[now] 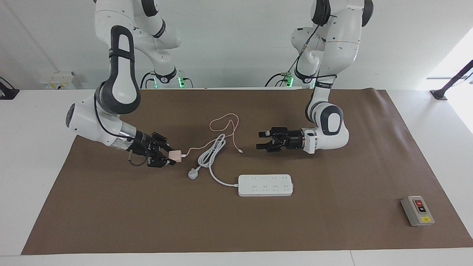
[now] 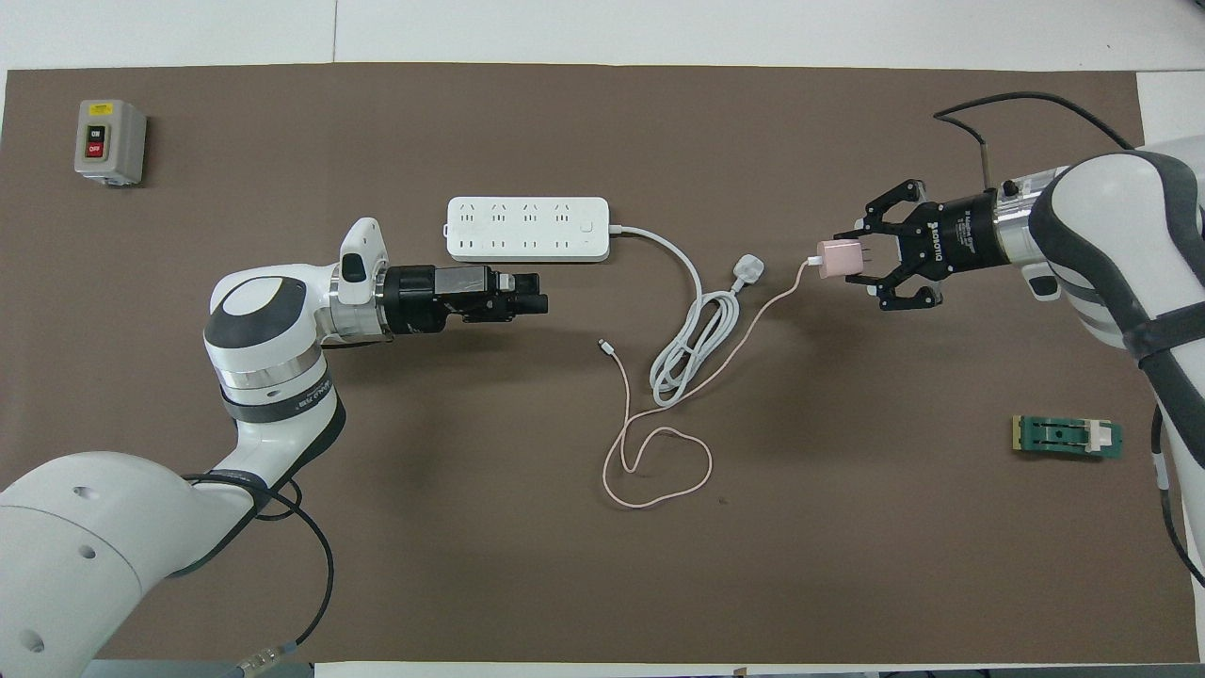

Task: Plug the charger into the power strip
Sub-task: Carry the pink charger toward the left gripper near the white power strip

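Next, my left gripper grabs the charger by its exposed cable end [image 2: 826, 260] to plug it in, since my right gripper's fingers already straddle the charger's prong end.
My right gripper [image 1: 170, 156] is shut on the pale pink charger [image 1: 177, 156] and holds it well above the mat, toward the right arm's end of the table. In the overhead view the right gripper [image 2: 850, 259] grips the charger's cube [image 2: 836, 258]. The charger's thin pink cable [image 1: 224, 124] trails over the mat in loops [image 2: 659, 463]. The white power strip [image 1: 265, 185] lies flat mid-table, also in the overhead view [image 2: 527, 229]. My left gripper [image 1: 261, 140] is open and empty, level above the mat beside the strip [image 2: 537, 292].
The strip's thick white cord coils on the mat and ends in a round-headed white plug [image 1: 193, 173] [image 2: 748, 270] between charger and strip. A grey switch box [image 1: 417, 210] [image 2: 109, 141] stands toward the left arm's end. A small green part [image 2: 1068, 437] lies near the right arm.
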{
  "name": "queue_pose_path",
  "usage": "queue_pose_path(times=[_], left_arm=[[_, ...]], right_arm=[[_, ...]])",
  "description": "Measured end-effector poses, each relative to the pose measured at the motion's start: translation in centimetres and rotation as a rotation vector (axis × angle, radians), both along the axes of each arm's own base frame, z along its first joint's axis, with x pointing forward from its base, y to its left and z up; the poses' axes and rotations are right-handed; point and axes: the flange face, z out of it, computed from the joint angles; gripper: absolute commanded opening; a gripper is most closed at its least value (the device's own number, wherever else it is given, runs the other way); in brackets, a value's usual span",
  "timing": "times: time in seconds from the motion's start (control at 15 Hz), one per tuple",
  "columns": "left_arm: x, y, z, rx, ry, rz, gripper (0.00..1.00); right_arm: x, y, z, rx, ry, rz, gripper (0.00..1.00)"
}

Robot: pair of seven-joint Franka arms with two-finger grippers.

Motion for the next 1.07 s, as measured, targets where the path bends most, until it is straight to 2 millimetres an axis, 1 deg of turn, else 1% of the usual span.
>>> queue_pose_path(times=[0.2,0.4,0.6,0.73,0.87,1.07], left_arm=[[0.0,0.0,0.0,0.000,0.003,-0.001,0.99],[-0.1,0.0,0.0,0.000,0.003,-0.001,0.99],[-0.1,0.0,0.0,0.000,0.003,-0.001,0.99],[-0.1,0.0,-0.1,0.001,0.003,-0.001,0.99],[-0.1,0.0,-0.1,0.001,0.004,0.000,0.99],[-0.1,0.0,-0.1,0.002,0.004,0.000,0.99]], right_arm=[[0.2,5.5,0.5,-0.024,-0.017,-0.025,0.00],[-0.1,11.4,0.9,-0.017,-0.040,-0.068,0.00],[-1.2,17.7,1.0,-0.025,-0.051,-0.109,0.00],[-2.2,21.1,0.8,-0.031,-0.061,-0.113,0.00],[-2.7,23.4,0.7,-0.029,-0.052,-0.124,0.00],[-3.0,25.3,1.2,-0.021,-0.051,-0.114,0.00]])
